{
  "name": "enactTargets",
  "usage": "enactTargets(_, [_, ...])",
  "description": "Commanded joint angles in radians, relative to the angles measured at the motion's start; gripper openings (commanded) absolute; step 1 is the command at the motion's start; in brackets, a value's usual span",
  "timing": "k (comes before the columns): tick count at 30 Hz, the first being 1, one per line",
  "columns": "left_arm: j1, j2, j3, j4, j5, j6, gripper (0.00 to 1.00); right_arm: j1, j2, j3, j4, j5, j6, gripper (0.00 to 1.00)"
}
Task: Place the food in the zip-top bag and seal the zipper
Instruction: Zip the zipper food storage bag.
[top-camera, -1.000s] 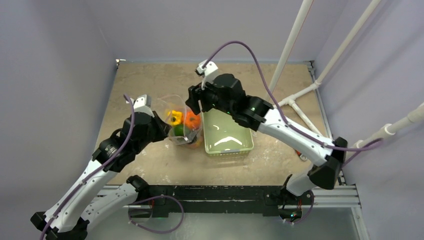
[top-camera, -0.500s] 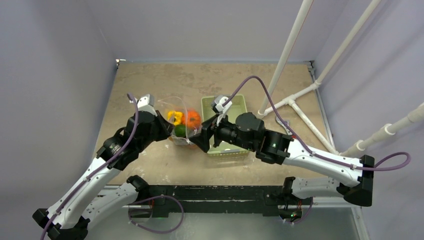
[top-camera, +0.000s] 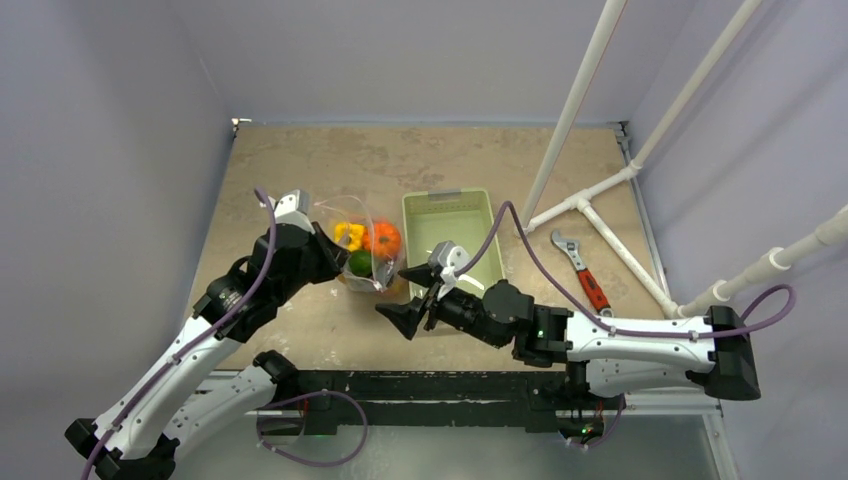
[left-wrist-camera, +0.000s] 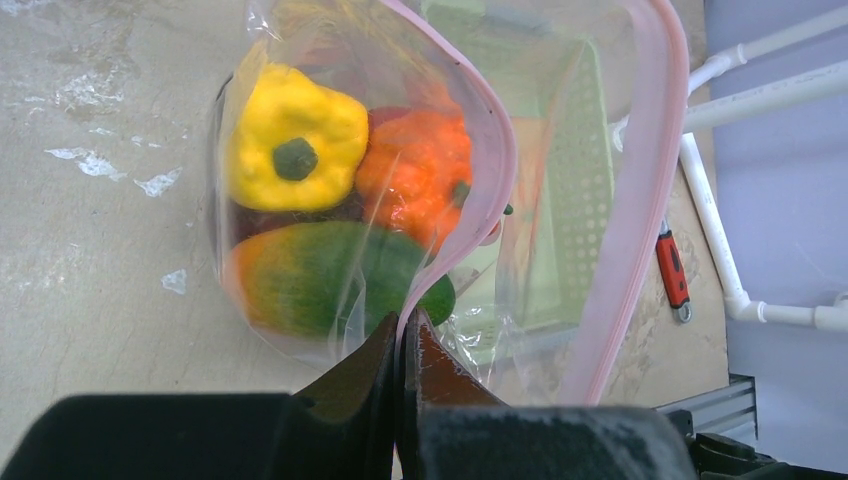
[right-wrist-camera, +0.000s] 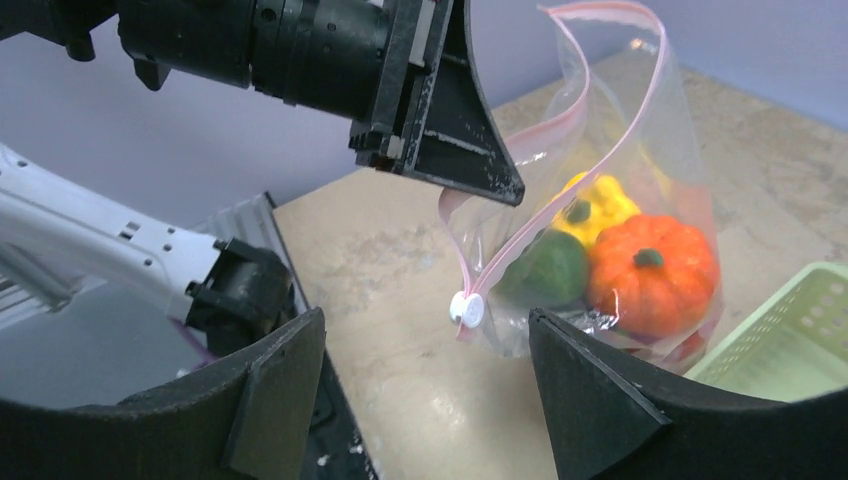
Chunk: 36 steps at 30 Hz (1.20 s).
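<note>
My right gripper next needs to take hold of the zipper's white slider (top-camera: 379, 286) (right-wrist-camera: 466, 309) across its sides to seal the bag. The pink zipper edges stay free that way.
The clear zip-top bag (top-camera: 368, 222) stands open on the table. Inside are a yellow pepper (left-wrist-camera: 295, 140), an orange pumpkin (left-wrist-camera: 420, 170) and a green piece (left-wrist-camera: 310, 275); darker food lies hidden under them. My left gripper (left-wrist-camera: 405, 330) is shut on the pink zipper (left-wrist-camera: 500, 150) at the bag's near mouth edge and holds it up. My right gripper (right-wrist-camera: 425, 330) is open and empty, low in front of the bag. The zipper's white slider (right-wrist-camera: 466, 309) hangs just beyond and between its fingers. In the top view the right gripper (top-camera: 393, 292) sits at the bag's near right corner.
The pale green basket (top-camera: 480, 210) stands right of the bag and shows no food. A red-handled wrench (top-camera: 580, 270) lies further right, next to white pipes (top-camera: 600, 200). The left gripper's body (right-wrist-camera: 400, 60) hangs left of the bag in the right wrist view.
My right arm has swung from above the bag and basket down to the near side and now faces the bag's slider end. My left gripper has kept its hold on the zipper.
</note>
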Motion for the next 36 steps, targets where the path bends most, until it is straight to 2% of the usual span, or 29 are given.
enactTargets(1, [0.006, -0.011, -0.013, 0.037, 0.020, -0.017, 0.00, 0.037, 0.025, -0.048, 0.274, 0.153, -0.149, 0.77])
enactTargets(6, [0.006, -0.014, -0.012, 0.036, 0.024, -0.016, 0.00, 0.047, 0.108, -0.079, 0.410, 0.208, -0.242, 0.77])
enactTargets(14, [0.005, -0.027, -0.011, 0.026, 0.024, -0.014, 0.00, 0.047, 0.195, -0.100, 0.543, 0.239, -0.304, 0.78])
enactTargets(26, [0.005, -0.032, -0.006, 0.017, 0.026, -0.016, 0.00, 0.048, 0.296, -0.089, 0.605, 0.226, -0.349, 0.75])
enactTargets(31, [0.006, -0.033, -0.004, 0.020, 0.030, -0.021, 0.00, 0.048, 0.353, -0.053, 0.575, 0.214, -0.361, 0.55])
enactTargets(36, [0.006, -0.031, -0.002, 0.021, 0.036, -0.024, 0.00, 0.048, 0.374, -0.034, 0.575, 0.212, -0.370, 0.45])
